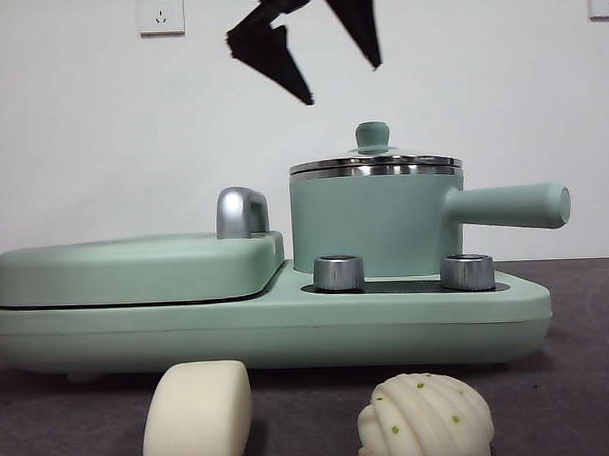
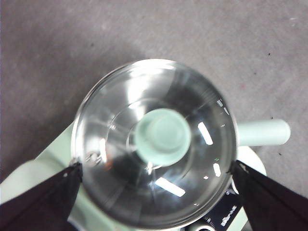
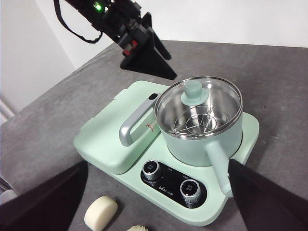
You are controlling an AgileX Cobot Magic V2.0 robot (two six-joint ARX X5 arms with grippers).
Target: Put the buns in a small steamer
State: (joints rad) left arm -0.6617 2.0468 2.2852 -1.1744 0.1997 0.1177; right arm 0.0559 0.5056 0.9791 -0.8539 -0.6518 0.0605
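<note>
The left gripper grabs the glass lid by its narrow green knob (image 1: 372, 137) (image 2: 162, 137) next, since the lid spreads wider than my open fingers.
The small steamer (image 1: 369, 224) (image 3: 192, 144) stands on the right half of a mint-green cooker, its glass lid (image 2: 110, 120) on and its stick handle (image 1: 509, 206) pointing right. My left gripper (image 1: 341, 82) (image 2: 156, 166) hangs open just above the lid's green knob (image 2: 162, 136), one jaw to each side, touching nothing. Both buns lie on the table in front of the cooker: the smooth cream one (image 1: 198, 417) (image 3: 101, 213) on the left and the ridged, green-specked one (image 1: 424, 417) (image 3: 137, 228) on the right. My right gripper (image 3: 158, 164) is open and empty, high above the table's front.
The cooker base (image 1: 268, 324) carries a flat grill lid (image 1: 136, 269) with a chrome handle (image 1: 241, 212) on its left half, and two steel dials (image 1: 338, 272) at the front. A white wall with outlets (image 1: 161, 13) closes the back. Grey tabletop (image 3: 288, 96) surrounds the cooker.
</note>
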